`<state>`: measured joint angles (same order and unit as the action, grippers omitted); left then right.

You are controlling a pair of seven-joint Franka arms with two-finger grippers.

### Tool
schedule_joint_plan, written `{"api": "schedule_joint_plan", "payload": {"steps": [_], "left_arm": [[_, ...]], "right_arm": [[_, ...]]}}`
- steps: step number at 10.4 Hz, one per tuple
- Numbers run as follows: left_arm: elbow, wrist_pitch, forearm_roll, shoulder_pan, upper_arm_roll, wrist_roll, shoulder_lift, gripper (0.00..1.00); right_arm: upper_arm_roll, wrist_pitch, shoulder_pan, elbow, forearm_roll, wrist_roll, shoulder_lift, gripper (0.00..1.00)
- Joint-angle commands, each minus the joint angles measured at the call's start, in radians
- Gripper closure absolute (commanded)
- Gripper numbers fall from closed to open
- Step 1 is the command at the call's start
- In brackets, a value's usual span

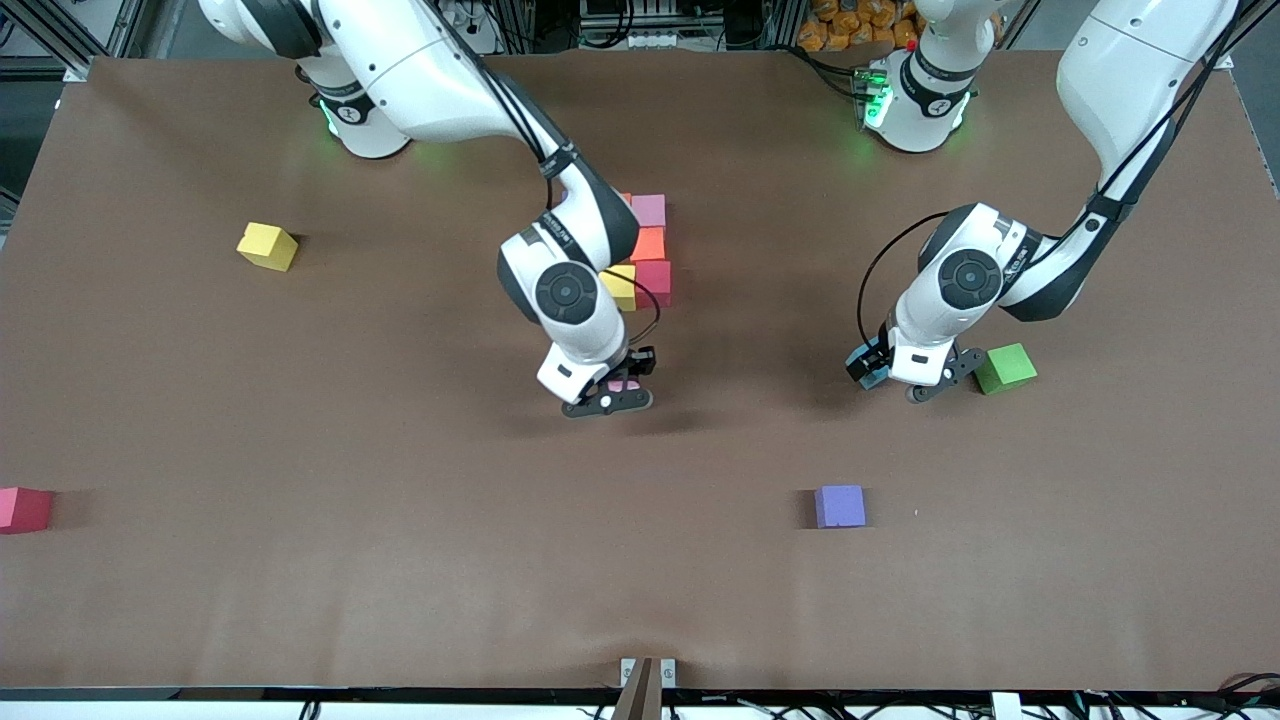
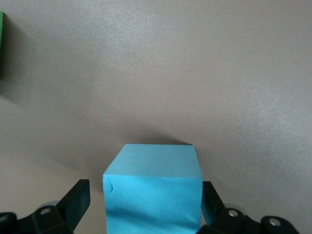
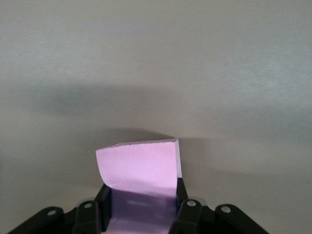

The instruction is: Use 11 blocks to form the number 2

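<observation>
My left gripper should close now: its fingers are on either side of the light blue block in the left wrist view.
My right gripper (image 1: 625, 383) (image 3: 141, 209) is shut on a pink block (image 3: 139, 168) (image 1: 622, 385), low over bare brown table beside a cluster of blocks. That cluster holds a pink block (image 1: 648, 210), an orange one (image 1: 648, 243), a red one (image 1: 655, 280) and a yellow one (image 1: 620, 288), partly hidden by the right arm. My left gripper (image 1: 872, 368) (image 2: 146, 207) stands open around a light blue block (image 2: 153, 187) (image 1: 868, 366) resting on the table. One finger (image 2: 77, 201) stands clear of the block. Loose blocks lie apart: purple (image 1: 839, 506), yellow (image 1: 267, 246), red (image 1: 22, 509).
A green cube (image 1: 1005, 368) (image 2: 1, 44) sits on the table close beside the left gripper, toward the left arm's end. The two robot bases stand along the table edge farthest from the front camera.
</observation>
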<state>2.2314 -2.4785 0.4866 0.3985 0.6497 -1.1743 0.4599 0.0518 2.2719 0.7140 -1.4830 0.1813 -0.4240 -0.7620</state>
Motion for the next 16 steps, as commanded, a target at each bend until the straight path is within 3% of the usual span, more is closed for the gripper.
{"api": "schedule_joint_plan", "payload": {"steps": [1, 3, 4, 5, 16], "left_arm": [[0.001, -0.01, 0.021, 0.011, 0.005, 0.016, 0.0, 0.24], [0.001, -0.011, 0.021, 0.013, 0.005, 0.016, 0.0, 0.77], [0.001, -0.011, 0.021, 0.013, 0.005, 0.025, 0.0, 0.94], [0.001, -0.01, 0.021, 0.013, 0.005, 0.028, 0.0, 1.0], [0.002, -0.008, 0.023, 0.011, 0.005, 0.03, 0.0, 1.0]], "right_arm": [[-0.027, 0.001, -0.039, -0.072, 0.017, 0.053, 0.05, 1.0], [-0.03, 0.001, -0.068, -0.112, 0.017, 0.097, 0.075, 1.0], [-0.032, 0.001, -0.07, -0.126, 0.018, 0.097, 0.084, 1.0], [-0.033, 0.001, -0.071, -0.135, 0.018, 0.097, 0.084, 1.0], [-0.116, 0.015, -0.134, -0.278, 0.033, 0.114, 0.125, 1.0]]}}
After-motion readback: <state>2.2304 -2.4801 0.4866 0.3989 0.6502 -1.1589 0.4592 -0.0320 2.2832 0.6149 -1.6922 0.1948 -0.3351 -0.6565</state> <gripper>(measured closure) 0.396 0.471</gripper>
